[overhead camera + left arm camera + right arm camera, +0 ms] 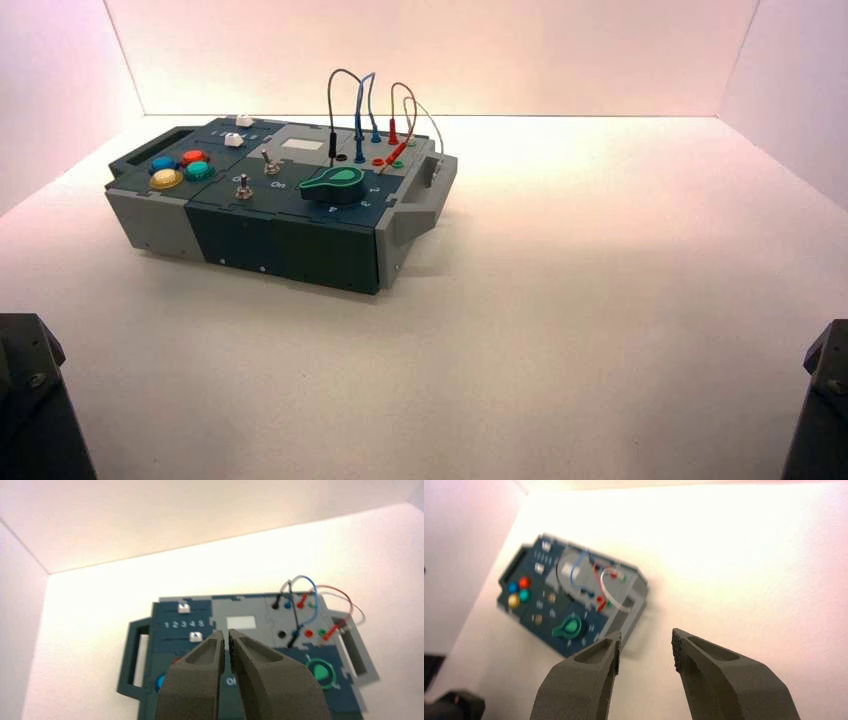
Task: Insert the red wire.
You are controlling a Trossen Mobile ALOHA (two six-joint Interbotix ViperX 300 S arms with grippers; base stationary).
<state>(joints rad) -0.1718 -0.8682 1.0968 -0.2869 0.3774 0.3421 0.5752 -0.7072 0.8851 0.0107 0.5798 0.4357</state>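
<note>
The red wire loops thin and slack (410, 97) above the box, so my right gripper should next grab its slanted, stiff red plug to insert it.
The red wire (399, 92) loops above the box's (290, 235) far right corner. One red plug (393, 130) stands upright in a socket. The other red plug (396, 153) lies slanted beside the red socket (378, 161) and green socket (397, 163). The wire also shows in the left wrist view (336, 589), with its slanted plug (330, 632). My left gripper (226, 640) is shut and empty, well back from the box. My right gripper (645, 650) is open and empty, high above the white floor to the right of the box.
The box also bears a green knob (336, 183), four coloured buttons (182, 168), two toggle switches (270, 163), white sliders (235, 139), a blue lead (362, 100) and a pale grey lead (428, 118). A grey handle (425, 190) juts from its right end. Both arm bases sit at the near corners.
</note>
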